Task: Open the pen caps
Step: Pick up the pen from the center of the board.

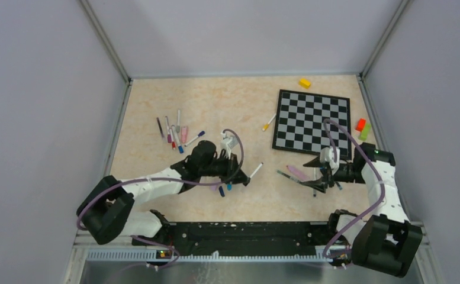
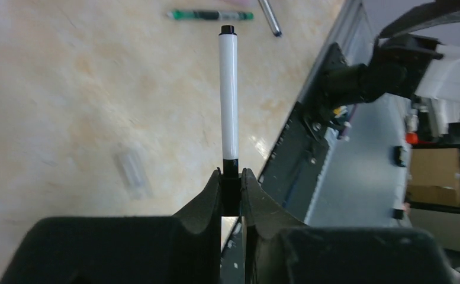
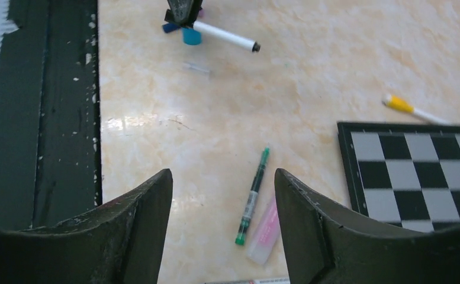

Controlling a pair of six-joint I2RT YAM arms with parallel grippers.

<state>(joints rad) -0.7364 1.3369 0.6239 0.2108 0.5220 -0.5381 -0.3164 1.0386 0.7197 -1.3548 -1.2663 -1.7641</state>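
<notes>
Next, my right gripper grabs the white pen by its white body (image 1: 257,169) (image 3: 228,37), and my left gripper will then let go of the pen's black end and grip it afresh to pull it off.
My left gripper (image 1: 244,178) is shut on the black end of a white pen (image 2: 228,94), which sticks straight out past the fingertips (image 2: 215,189), above the table. The pen also shows in the right wrist view (image 3: 224,35). A blue cap (image 3: 192,36) and a navy cap (image 3: 169,27) lie under the left gripper, with a clear cap (image 2: 132,171) close by. My right gripper (image 3: 222,189) is open and empty above a green pen (image 3: 252,198) and a thick pale pink marker (image 3: 264,231).
A chessboard (image 1: 313,121) lies at the back right, with a yellow-tipped pen (image 1: 269,122) to its left. Several pens lie clustered at the left (image 1: 174,133). A yellow block (image 1: 305,83) and red (image 1: 360,125) and green (image 1: 365,132) blocks lie near the walls.
</notes>
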